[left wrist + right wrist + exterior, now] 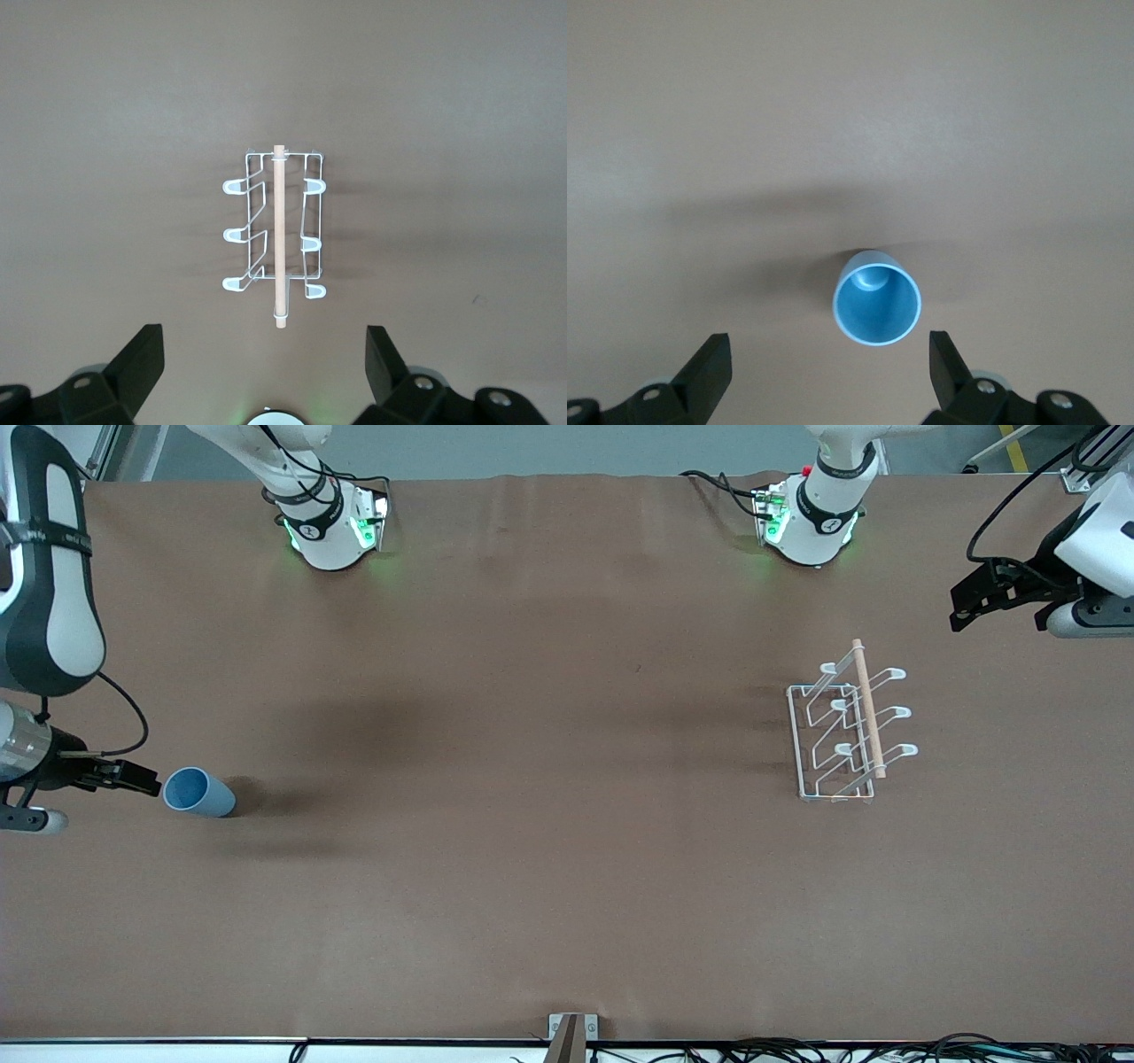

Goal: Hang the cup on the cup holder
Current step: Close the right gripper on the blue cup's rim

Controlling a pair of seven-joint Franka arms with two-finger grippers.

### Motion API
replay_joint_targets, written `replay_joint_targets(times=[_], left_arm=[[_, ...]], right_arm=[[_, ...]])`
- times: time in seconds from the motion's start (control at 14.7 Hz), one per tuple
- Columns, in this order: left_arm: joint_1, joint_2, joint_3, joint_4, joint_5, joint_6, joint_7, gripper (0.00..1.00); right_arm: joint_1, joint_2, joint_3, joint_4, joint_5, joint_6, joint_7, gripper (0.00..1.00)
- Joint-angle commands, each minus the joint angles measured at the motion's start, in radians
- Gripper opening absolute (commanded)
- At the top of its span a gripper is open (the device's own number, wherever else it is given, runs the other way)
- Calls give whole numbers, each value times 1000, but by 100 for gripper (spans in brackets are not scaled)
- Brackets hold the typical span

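Note:
My right gripper grabs the light-blue cup by its open rim (166,792) next, to hang the cup on the white wire cup holder (846,731).
The light-blue cup (199,792) stands upright, mouth up, on the brown table near the right arm's end. It also shows in the right wrist view (877,307). My right gripper (140,779) (830,347) is open and empty, above the cup and pointing down at it, with the cup ahead of its fingers and not between them. The white wire cup holder (846,731) with its wooden rod stands near the left arm's end and shows whole in the left wrist view (275,226). My left gripper (970,602) (264,341) is open and empty, up in the air beside the holder.
The two arm bases (332,527) (806,522) stand along the table's edge farthest from the front camera. A small metal bracket (572,1029) and cables lie at the edge nearest the front camera. Bare brown table (532,779) lies between cup and holder.

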Motion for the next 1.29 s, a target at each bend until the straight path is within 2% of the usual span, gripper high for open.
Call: replay_joint_targets(times=[0.0,0.41,0.88,1.09,1.22], left_arm=[[1,6,-3,27,3,-20,10,100],[1,2,-3,28,6,-22,4,100],[11,7,0,63,16,-22,2,100],[14,6,1,63,16,-22,4,100],[14,6,1,65,16,-31,5,100]], right_arm=[[-54,35,12,-10,-13,35,-48,99],[-91,65,12,-108,-13,136,-51,99],[-104,97,14,-158,-12,188,-51,97],[-105,104,14,-180,-12,216,-51,92],[-107,118,14,-179,-12,217,-51,84]])
